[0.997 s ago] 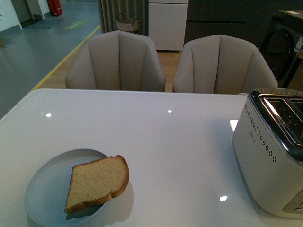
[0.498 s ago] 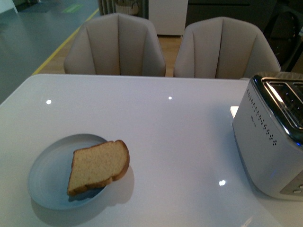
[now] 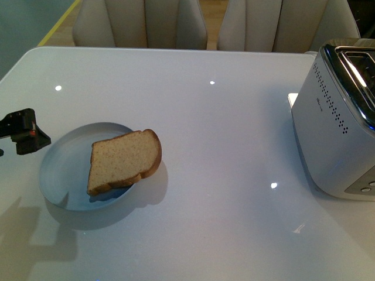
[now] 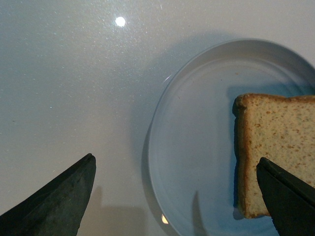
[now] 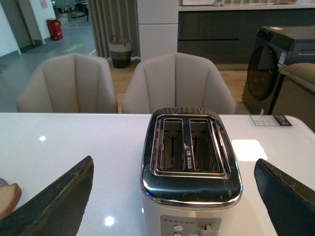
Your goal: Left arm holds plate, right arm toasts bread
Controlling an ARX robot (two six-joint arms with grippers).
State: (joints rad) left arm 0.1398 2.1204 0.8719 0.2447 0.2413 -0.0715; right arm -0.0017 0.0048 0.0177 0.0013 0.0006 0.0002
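Next, my left gripper takes hold of the pale blue plate by its bare rim (image 3: 45, 165) to hold it while the bread (image 3: 124, 160) gets toasted.
A pale blue-grey plate (image 3: 61, 170) lies near the table's front left. The bread (image 3: 124, 160) rests on it, its rounded top hanging over the plate's right rim. My left gripper (image 3: 23, 132) hovers just left of the plate and stands open. In the left wrist view the left gripper (image 4: 172, 196) spans the plate (image 4: 197, 137), one finger (image 4: 54, 201) over bare table and the other by the bread (image 4: 280, 147). In the right wrist view my right gripper (image 5: 172, 201) is open and empty, facing the toaster (image 5: 189, 167). The right arm does not show in the front view.
The white and chrome toaster (image 3: 343, 117) stands at the table's right edge, both slots empty, its lever (image 5: 206, 227) on the side facing my right gripper. Two beige chairs (image 3: 140, 23) sit behind the table. A corner of bread (image 5: 7, 199) shows far left in the right wrist view.
The front view has tilted down, so the table fills more of it. My left gripper has come into view at the plate's left side. Plate, bread and toaster stay put.
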